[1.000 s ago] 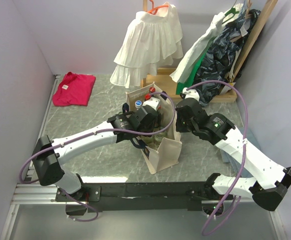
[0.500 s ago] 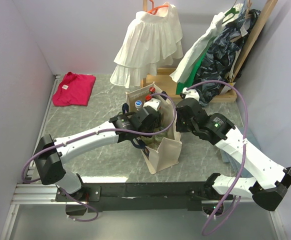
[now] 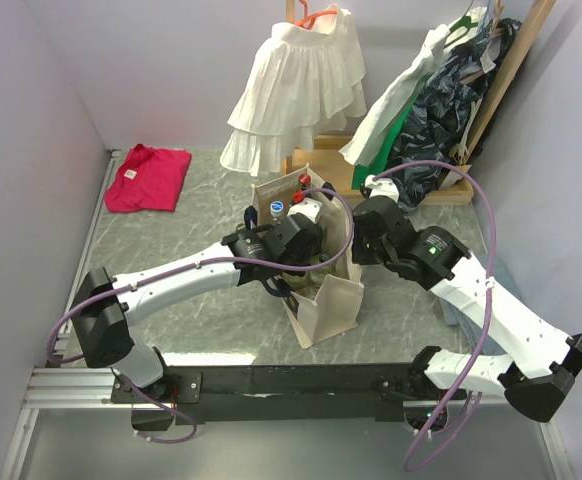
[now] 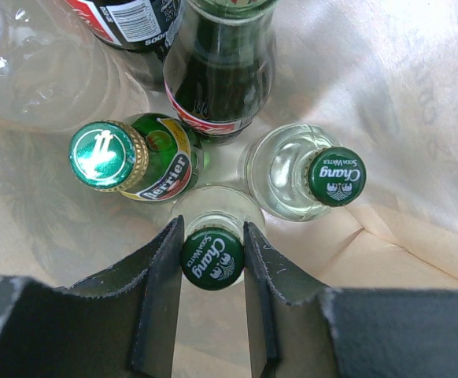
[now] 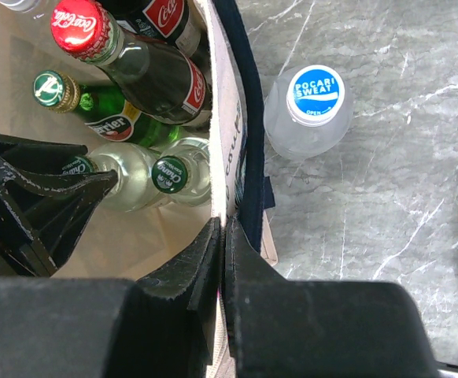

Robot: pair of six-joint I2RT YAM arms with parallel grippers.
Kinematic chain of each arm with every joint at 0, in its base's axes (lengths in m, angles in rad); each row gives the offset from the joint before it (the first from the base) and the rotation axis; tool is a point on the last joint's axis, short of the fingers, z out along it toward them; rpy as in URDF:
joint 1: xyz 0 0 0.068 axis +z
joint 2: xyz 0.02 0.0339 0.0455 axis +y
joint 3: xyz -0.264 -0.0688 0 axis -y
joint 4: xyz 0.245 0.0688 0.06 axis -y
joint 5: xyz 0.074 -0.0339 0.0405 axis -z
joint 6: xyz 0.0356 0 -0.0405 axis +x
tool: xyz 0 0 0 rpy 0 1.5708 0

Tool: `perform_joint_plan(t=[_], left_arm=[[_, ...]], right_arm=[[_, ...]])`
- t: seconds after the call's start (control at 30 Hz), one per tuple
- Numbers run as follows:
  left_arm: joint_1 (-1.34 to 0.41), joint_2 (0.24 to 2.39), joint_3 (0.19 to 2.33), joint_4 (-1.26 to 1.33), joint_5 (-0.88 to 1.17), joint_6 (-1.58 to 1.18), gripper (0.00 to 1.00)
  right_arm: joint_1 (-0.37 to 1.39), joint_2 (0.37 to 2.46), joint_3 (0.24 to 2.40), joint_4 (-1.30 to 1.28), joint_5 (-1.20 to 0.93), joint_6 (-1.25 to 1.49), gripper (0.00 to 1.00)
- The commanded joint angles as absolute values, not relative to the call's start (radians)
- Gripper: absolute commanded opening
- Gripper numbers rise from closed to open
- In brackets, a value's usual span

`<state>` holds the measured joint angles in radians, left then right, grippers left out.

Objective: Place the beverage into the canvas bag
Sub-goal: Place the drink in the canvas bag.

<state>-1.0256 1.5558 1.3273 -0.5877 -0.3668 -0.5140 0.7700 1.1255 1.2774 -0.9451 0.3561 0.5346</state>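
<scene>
The beverage stands beside the second Chang bottle and would remain upright inside the canvas bag if my left gripper opened, so it is now time to release it.
The beverage is a clear Chang soda-water bottle with a green cap [image 4: 212, 257]. It stands upright inside the canvas bag [image 3: 329, 305], a cream tote with navy handles. My left gripper [image 4: 212, 228] reaches down into the bag, with its two dark fingers pressed against opposite sides of that cap. My right gripper [image 5: 223, 228] is shut on the bag's cream side wall [image 5: 223, 118] at the rim, next to the navy handle [image 5: 249, 157]. In the top view the grippers are apart, the left gripper in the bag's mouth and the right gripper [image 3: 356, 248] at its right rim.
Also in the bag are a second Chang bottle [image 4: 335, 176], a green Perrier bottle [image 4: 107, 155] and a Coca-Cola bottle [image 5: 82, 30]. A Pocari Sweat bottle [image 5: 314, 110] stands on the marble table outside the bag. A red garment [image 3: 149, 177] lies far left. A white ruffled garment [image 3: 296, 90] and a clothes rack [image 3: 441, 110] stand behind.
My left arm has edged slightly to the right over the bag, still holding the bottle. The right arm and the bag have not moved.
</scene>
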Motion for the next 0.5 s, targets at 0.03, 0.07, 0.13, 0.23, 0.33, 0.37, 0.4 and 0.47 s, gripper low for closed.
perform_joint_plan(t=[0.03, 0.07, 0.13, 0.23, 0.33, 0.37, 0.4, 0.47], left_arm=[[-1.028, 1.539, 1.333, -0.514, -0.431, -0.515, 0.11], [-1.028, 1.540, 1.336, -0.515, -0.433, -0.517, 0.14], [-1.028, 1.536, 1.339, -0.517, -0.434, -0.512, 0.20], [-1.028, 1.532, 1.344, -0.525, -0.440, -0.509, 0.31], [-1.028, 1.532, 1.347, -0.529, -0.449, -0.508, 0.38], [-1.028, 1.531, 1.348, -0.529, -0.452, -0.508, 0.39], [-1.029, 1.529, 1.350, -0.531, -0.454, -0.506, 0.40], [-1.028, 1.529, 1.353, -0.535, -0.456, -0.506, 0.43]], right_arm=[[0.772, 1.126, 1.312, -0.936, 0.377, 0.541, 0.08], [0.773, 1.126, 1.312, -0.934, 0.377, 0.541, 0.08], [0.772, 1.126, 1.312, -0.934, 0.376, 0.541, 0.08], [0.773, 1.126, 1.312, -0.933, 0.373, 0.541, 0.08], [0.773, 1.127, 1.310, -0.931, 0.371, 0.545, 0.08], [0.773, 1.126, 1.309, -0.931, 0.371, 0.543, 0.08], [0.773, 1.127, 1.307, -0.931, 0.371, 0.543, 0.08], [0.775, 1.126, 1.307, -0.931, 0.370, 0.545, 0.08]])
